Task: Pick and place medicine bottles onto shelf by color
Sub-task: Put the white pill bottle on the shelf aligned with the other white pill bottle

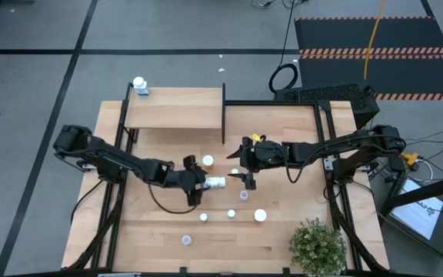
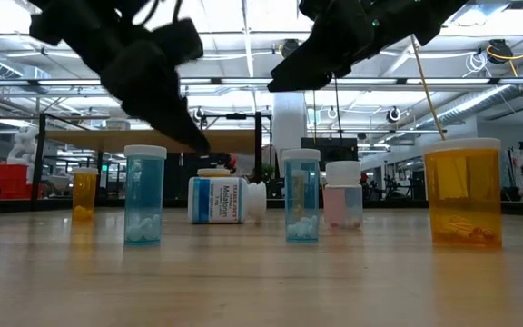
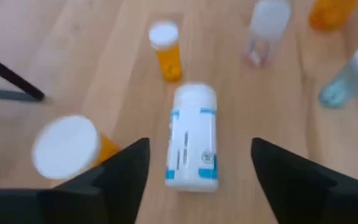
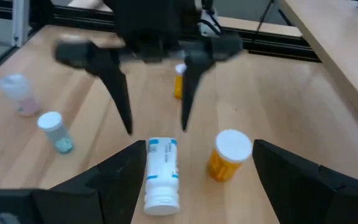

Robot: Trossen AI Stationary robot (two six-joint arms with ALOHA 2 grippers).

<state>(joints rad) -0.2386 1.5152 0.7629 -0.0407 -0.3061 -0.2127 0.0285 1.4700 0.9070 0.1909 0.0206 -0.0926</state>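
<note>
The white bottle (image 1: 216, 182) (image 3: 193, 137) is below my fingertips, so they would miss it if they closed now. My left gripper should go lower first, then close on the bottle.
A white medicine bottle with a blue label (image 3: 192, 137) lies on its side on the table, also seen in the high view (image 1: 215, 182) and the low view (image 2: 221, 200). My left gripper (image 3: 199, 142) is open, with one finger on either side of this bottle and a gap on both sides. An orange bottle (image 3: 67, 146) stands just outside one finger. My right gripper (image 4: 199, 146) is open and empty above the table, just right of the lying bottle (image 4: 160, 174), facing the left gripper. The shelf (image 1: 174, 108) stands at the far left with one bluish bottle (image 1: 139, 86) on its corner.
Several bottles stand around: orange ones (image 3: 166, 50) (image 2: 462, 193), bluish ones (image 2: 144, 195) (image 2: 301, 195), a clear one (image 2: 343, 195), and more toward the near edge (image 1: 231, 214) (image 1: 186, 240). A green potted plant (image 1: 318, 245) stands at the near right corner.
</note>
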